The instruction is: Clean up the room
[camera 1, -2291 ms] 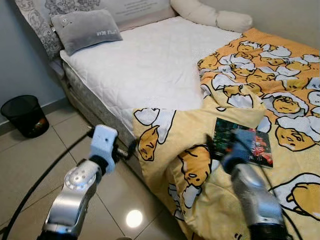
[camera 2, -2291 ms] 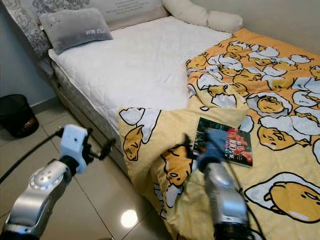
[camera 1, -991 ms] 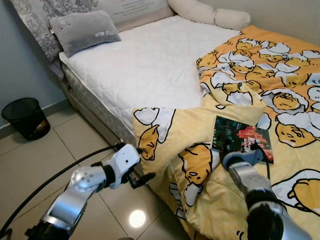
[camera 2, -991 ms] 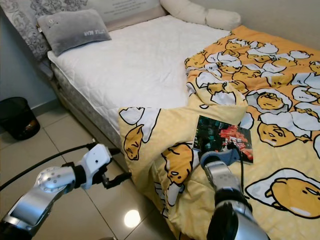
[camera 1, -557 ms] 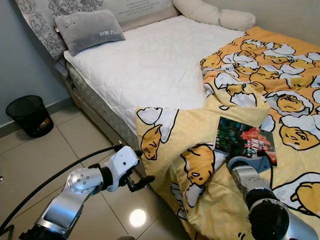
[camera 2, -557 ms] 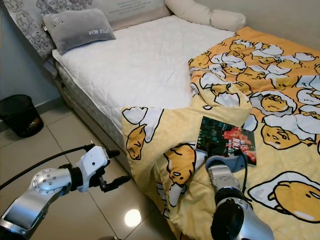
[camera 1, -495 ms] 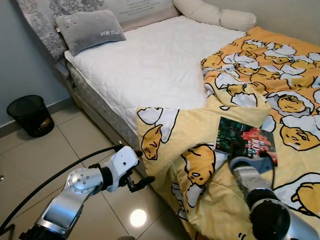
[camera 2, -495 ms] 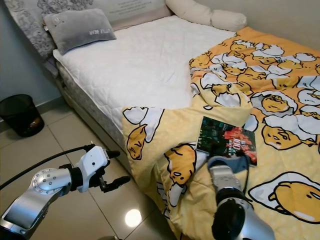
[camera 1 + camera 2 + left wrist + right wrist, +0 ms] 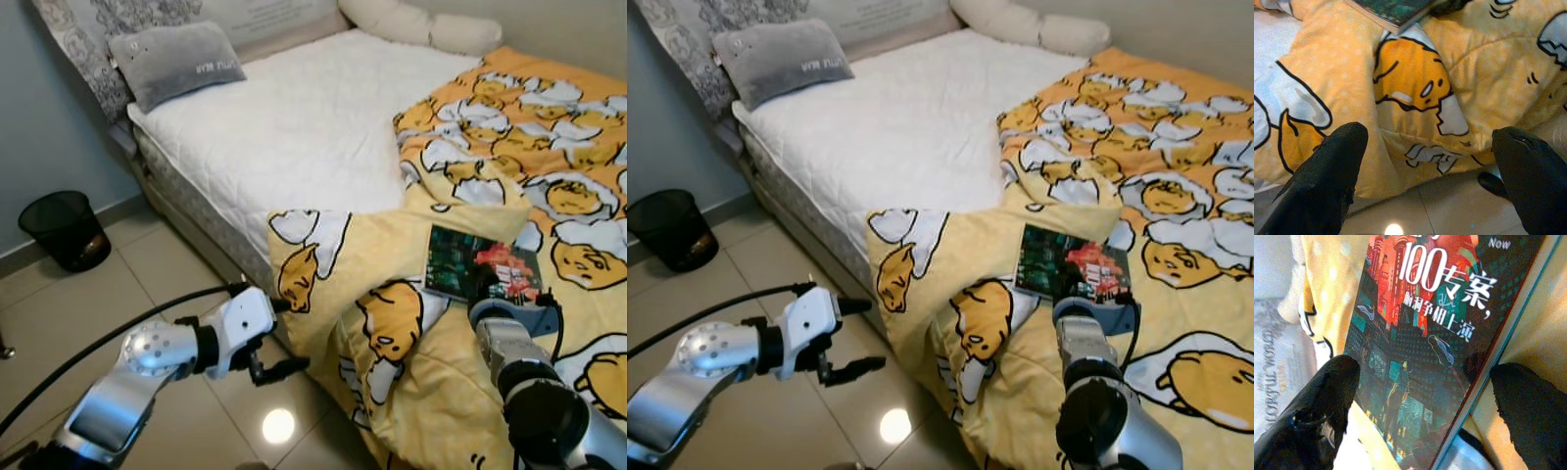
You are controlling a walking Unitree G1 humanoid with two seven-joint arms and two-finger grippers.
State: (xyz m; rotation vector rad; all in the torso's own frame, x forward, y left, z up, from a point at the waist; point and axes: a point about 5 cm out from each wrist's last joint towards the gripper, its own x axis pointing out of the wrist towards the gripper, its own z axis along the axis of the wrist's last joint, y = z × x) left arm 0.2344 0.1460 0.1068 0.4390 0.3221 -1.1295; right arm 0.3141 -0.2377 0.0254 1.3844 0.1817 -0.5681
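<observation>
The book's cover spreads wide across the blanket [image 9: 392,323], so my right gripper will next pinch the book across its thin teal page edge [image 9: 458,297].
A book [image 9: 480,269] with a dark red-and-teal cover lies flat on the yellow cartoon-egg blanket [image 9: 392,323] at the bed's near corner. My right gripper [image 9: 495,294] rests low on the blanket at the book's near edge. It is open, and in the right wrist view its two black fingers [image 9: 1317,406] stand wide apart with the book [image 9: 1435,342] between them, not touching it. My left gripper [image 9: 284,336] hangs open over the floor tiles, pointing at the blanket fold [image 9: 1415,88] that hangs off the bed.
The bare white mattress [image 9: 284,137] carries a grey pillow [image 9: 176,61] and a cream bolster [image 9: 421,24] at the head end. A black wastebasket [image 9: 64,228] stands on the tiled floor [image 9: 147,284] by the grey wall. A black cable trails from my left arm.
My left arm stayed low and points at the hanging blanket. The right gripper, already at the book, shifted right along its near edge. The camera shifted slightly.
</observation>
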